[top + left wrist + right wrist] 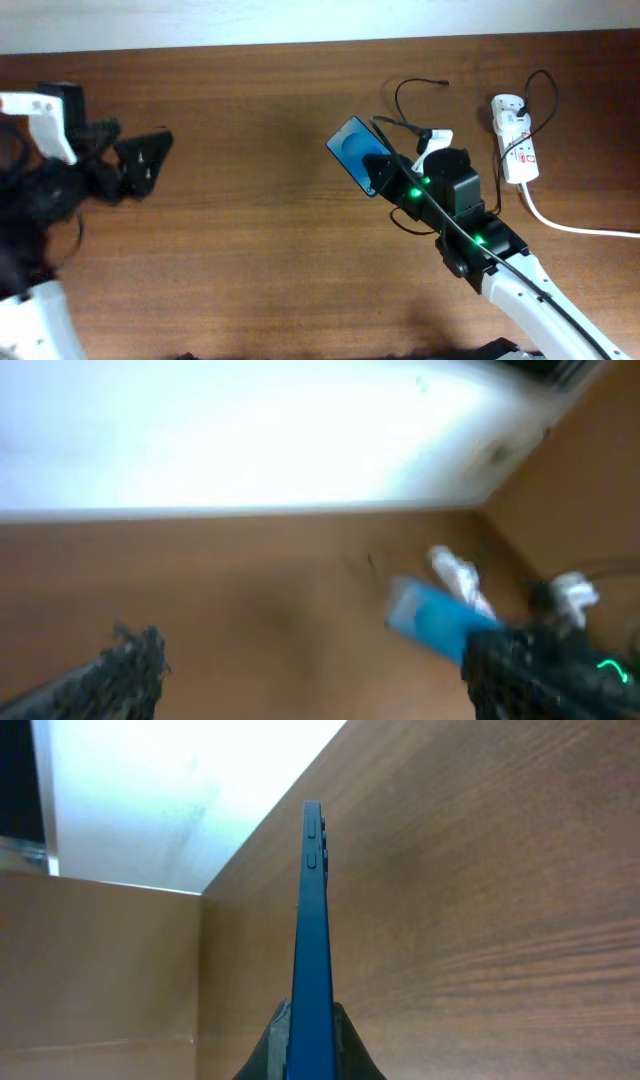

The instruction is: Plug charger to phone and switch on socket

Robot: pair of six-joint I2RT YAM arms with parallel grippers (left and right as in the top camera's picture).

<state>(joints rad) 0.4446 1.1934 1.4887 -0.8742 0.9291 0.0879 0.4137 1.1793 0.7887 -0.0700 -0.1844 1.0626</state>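
I need to grab the phone (352, 147) (440, 622) away from its lower end with my left gripper next. I can then plug in the charger, because the phone's lower end stays free for that.
The phone (352, 147) with its blue screen is held by my right gripper (383, 178), which is shut on its lower end. In the right wrist view the phone (311, 930) shows edge-on between the fingers (310, 1045). The thin black charger cable (405, 92) loops behind the phone, its tip (443, 83) lying free on the table. The white socket strip (515, 140) lies at the right. My left gripper (140, 160) is open and empty at the far left. In the blurred left wrist view its fingers (310, 680) stand wide apart, and the phone (440, 622) shows far off.
The thick white cord (580, 228) runs from the socket to the right edge. A white wall borders the table's far edge (250, 45). Bare wooden tabletop (260, 200) lies between the two arms.
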